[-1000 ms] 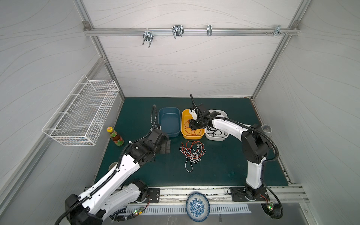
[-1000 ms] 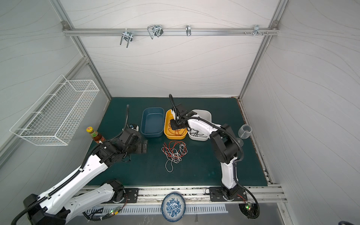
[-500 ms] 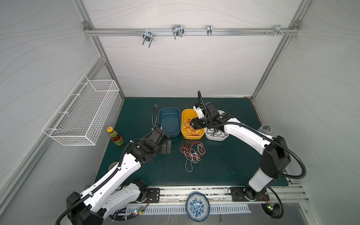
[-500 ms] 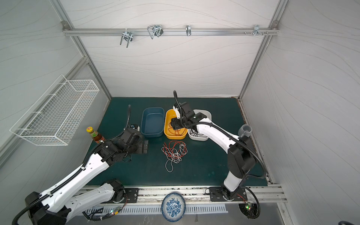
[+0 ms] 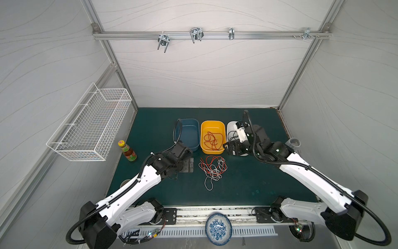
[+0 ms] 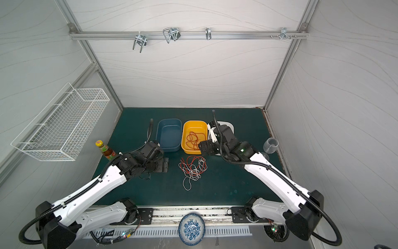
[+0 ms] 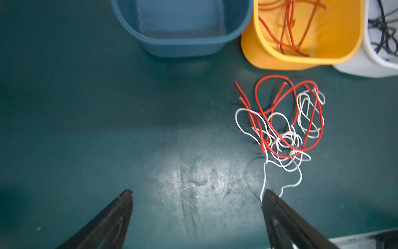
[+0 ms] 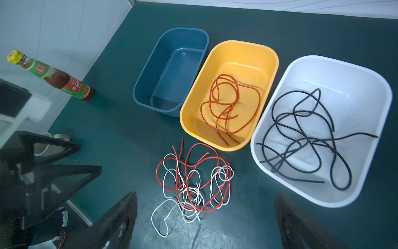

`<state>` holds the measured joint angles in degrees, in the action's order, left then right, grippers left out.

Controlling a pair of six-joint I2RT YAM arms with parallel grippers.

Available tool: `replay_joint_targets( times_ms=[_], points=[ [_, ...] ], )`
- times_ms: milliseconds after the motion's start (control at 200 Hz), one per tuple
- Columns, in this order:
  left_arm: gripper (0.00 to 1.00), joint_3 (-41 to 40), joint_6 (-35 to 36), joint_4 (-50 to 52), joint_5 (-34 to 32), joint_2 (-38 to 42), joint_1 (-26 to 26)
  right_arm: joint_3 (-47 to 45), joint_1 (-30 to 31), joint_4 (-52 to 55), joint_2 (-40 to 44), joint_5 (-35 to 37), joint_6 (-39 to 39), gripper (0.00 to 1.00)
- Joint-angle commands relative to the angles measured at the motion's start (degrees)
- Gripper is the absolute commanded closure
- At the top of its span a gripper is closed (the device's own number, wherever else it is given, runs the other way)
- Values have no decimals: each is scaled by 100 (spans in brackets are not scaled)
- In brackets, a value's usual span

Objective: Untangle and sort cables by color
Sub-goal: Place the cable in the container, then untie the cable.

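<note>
I need to grab only the bend of the red cable on the nearest side of the tangle with my left gripper next, to untangle and sort. The white cable should stay free.
A tangle of red and white cables (image 5: 212, 169) (image 6: 193, 168) lies on the green mat in front of the bins. A red cable (image 8: 228, 107) is coiled in the yellow bin (image 5: 212, 126), and black cables (image 8: 301, 140) lie in the white bin (image 8: 366, 90). The blue bin (image 5: 189, 129) holds nothing. My left gripper (image 7: 197, 191) hangs open over bare mat just left of the tangle, a white cable end beside one finger. My right gripper (image 8: 206, 195) is open and empty above the tangle's right side, at the front edge of the yellow and white bins (image 5: 230, 148).
A sauce bottle (image 5: 127, 151) stands at the mat's left edge, below a wire basket (image 5: 92, 125) on the wall. A clear glass (image 6: 270, 146) stands at the right edge. A patterned plate (image 5: 218, 228) sits on the front rail. A small cup (image 8: 53, 138) is near the left arm.
My right gripper has opened and drawn back from over the yellow bin toward the front right, its arm swinging out. The left arm has hardly moved.
</note>
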<state>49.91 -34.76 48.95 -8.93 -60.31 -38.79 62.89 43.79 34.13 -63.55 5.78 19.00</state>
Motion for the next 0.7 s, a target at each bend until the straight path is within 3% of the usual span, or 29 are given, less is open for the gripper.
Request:
replay_joint_targets(
  times_ms=[0,290,695],
  points=[
    [7,183,-513,-268,222,-232,-199,-229,117,838,420,498,89,1],
    [14,97,-930,-1014,815,-929,-305,-691,271,1599,1481,821,234,1],
    [30,208,-1060,-1503,902,-1839,-423,-665,376,2317,2238,1348,125,1]
  ],
)
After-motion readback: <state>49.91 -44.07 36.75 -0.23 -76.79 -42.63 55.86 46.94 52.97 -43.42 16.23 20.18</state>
